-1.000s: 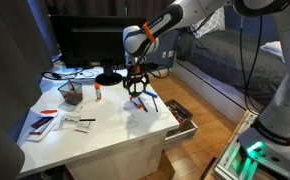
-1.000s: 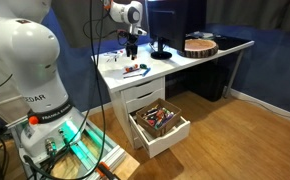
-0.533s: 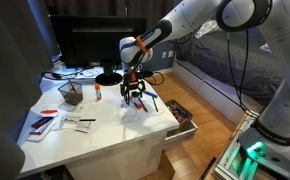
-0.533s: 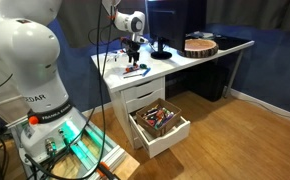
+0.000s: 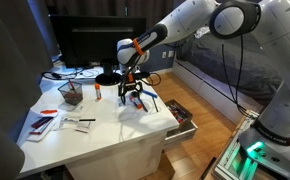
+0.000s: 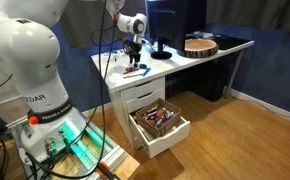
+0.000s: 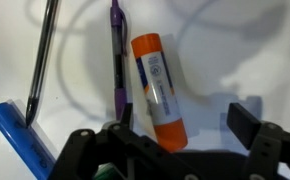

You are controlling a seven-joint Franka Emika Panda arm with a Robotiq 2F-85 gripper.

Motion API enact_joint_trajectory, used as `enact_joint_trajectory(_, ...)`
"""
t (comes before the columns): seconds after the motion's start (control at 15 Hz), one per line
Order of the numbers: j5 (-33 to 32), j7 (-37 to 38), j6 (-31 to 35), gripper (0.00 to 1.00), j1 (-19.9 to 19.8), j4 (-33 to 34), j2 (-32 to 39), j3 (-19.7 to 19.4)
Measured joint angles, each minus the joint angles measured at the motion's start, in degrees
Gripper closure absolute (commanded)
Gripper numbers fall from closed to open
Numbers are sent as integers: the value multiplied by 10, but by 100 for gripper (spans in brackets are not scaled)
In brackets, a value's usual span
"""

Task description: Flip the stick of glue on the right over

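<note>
The near end of the stick of glue lies between my open fingers, nearer one, so my gripper closes next. Closing now would catch it.
In the wrist view a stick of glue (image 7: 157, 92) lies flat on the white desk. It is a white tube with an orange cap at the far end and an orange near end. My gripper (image 7: 185, 125) is open just above its near end. The left finger (image 7: 125, 118) is beside the tube and the right finger (image 7: 248, 120) stands well clear of it. In both exterior views the gripper (image 5: 133, 96) (image 6: 135, 60) hangs low over the desk and the stick shows beneath it. A second orange-ended stick (image 5: 98, 92) stands upright further left.
A purple pen (image 7: 115, 60), a black pen (image 7: 41, 60) and a blue marker (image 7: 15, 140) lie close to the left of the stick. A mesh pen cup (image 5: 72, 93) and papers (image 5: 47, 121) are on the desk. A desk drawer (image 5: 181, 115) (image 6: 160, 122) stands open.
The gripper has come down toward the desk over the lying glue stick and shifted slightly sideways. The things on the desk have not moved.
</note>
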Motion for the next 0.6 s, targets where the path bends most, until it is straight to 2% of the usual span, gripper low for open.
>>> enact_joint_trajectory(0.2,7,-2,-22,7,-1,21,15,0)
enact_joint_trajectory(0.47,10,-2,-41,24,-1,44,33,0)
enact_joint_trajectory(0.53,11,-2,-45,24,-1,49,37,0)
enact_joint_trajectory(0.6,12,-2,-49,34,-1,54,40,0)
